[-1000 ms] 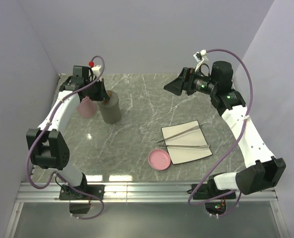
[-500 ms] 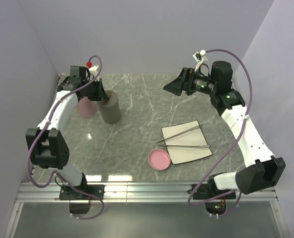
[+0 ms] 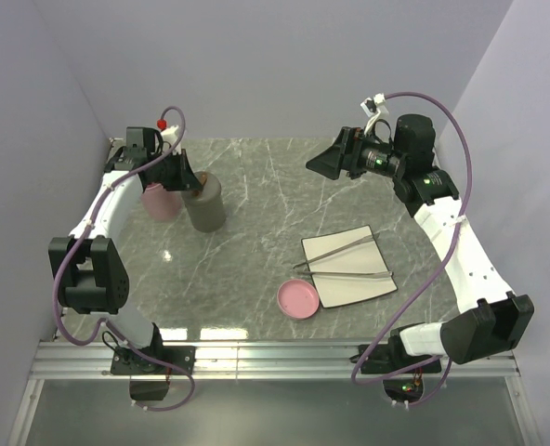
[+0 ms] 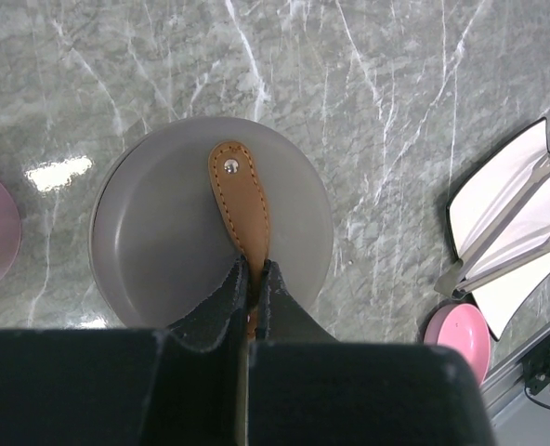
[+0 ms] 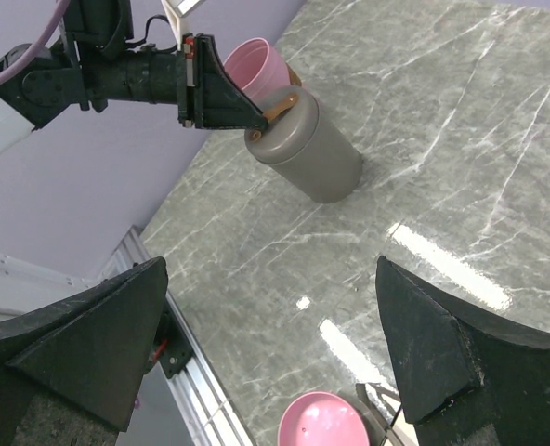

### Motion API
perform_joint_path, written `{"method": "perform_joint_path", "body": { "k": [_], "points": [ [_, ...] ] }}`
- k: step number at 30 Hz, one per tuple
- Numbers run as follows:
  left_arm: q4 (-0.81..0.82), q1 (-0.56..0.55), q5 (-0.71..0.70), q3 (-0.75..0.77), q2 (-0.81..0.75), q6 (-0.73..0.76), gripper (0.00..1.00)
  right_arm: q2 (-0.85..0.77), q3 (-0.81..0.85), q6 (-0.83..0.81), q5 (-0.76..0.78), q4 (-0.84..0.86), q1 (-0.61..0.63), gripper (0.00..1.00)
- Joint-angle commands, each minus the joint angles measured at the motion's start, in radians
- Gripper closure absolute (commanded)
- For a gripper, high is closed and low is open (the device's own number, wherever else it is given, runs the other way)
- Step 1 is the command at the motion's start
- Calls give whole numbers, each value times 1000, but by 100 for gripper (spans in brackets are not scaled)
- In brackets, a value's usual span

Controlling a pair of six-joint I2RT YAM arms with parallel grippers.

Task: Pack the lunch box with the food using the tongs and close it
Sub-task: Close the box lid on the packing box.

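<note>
The grey lid (image 4: 154, 232) sits flat on the upright lunch box under the strap, so the strap is ready for my left gripper to release now.
The lunch box (image 3: 206, 206) is a grey cylinder at the back left, with a grey lid (image 4: 154, 232) on top. A brown leather strap (image 4: 239, 200) runs across that lid. My left gripper (image 4: 252, 265) is shut on the strap's middle part, right above the lid; in the right wrist view the left gripper (image 5: 256, 119) meets the lunch box (image 5: 317, 149) at its top rim. The silver tongs (image 3: 345, 258) lie on a white plate (image 3: 368, 286) at the front right. High above the back of the table my right gripper (image 3: 323, 163) is open and holds nothing. The food is out of view.
A pink cup (image 3: 160, 201) stands close to the lunch box on its left, near the side wall. A shallow pink dish (image 3: 299, 299) sits by the plate's left corner. The metal rail (image 3: 275, 358) runs along the near table edge.
My left wrist has shifted slightly to the left while keeping its hold on the strap. The lunch box, tongs and right arm have not moved.
</note>
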Motion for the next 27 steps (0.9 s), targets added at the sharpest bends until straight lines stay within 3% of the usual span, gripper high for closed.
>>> {"method": "perform_joint_path", "body": {
  "k": [1,13,23,27],
  "points": [
    [-20,8,-43,-38,19,30,96,-3,41,-26,-12,15,-7,0],
    [-37,8,-47,-20,13,44,84,-4,39,-45,-17,3,-5,0],
    [-100,7,-55,115,0,47,62,8,71,-126,-6,-82,-7,0],
    [-110,7,-79,156,-3,59,59,10,85,-187,6,-144,-5,0]
  ]
}}
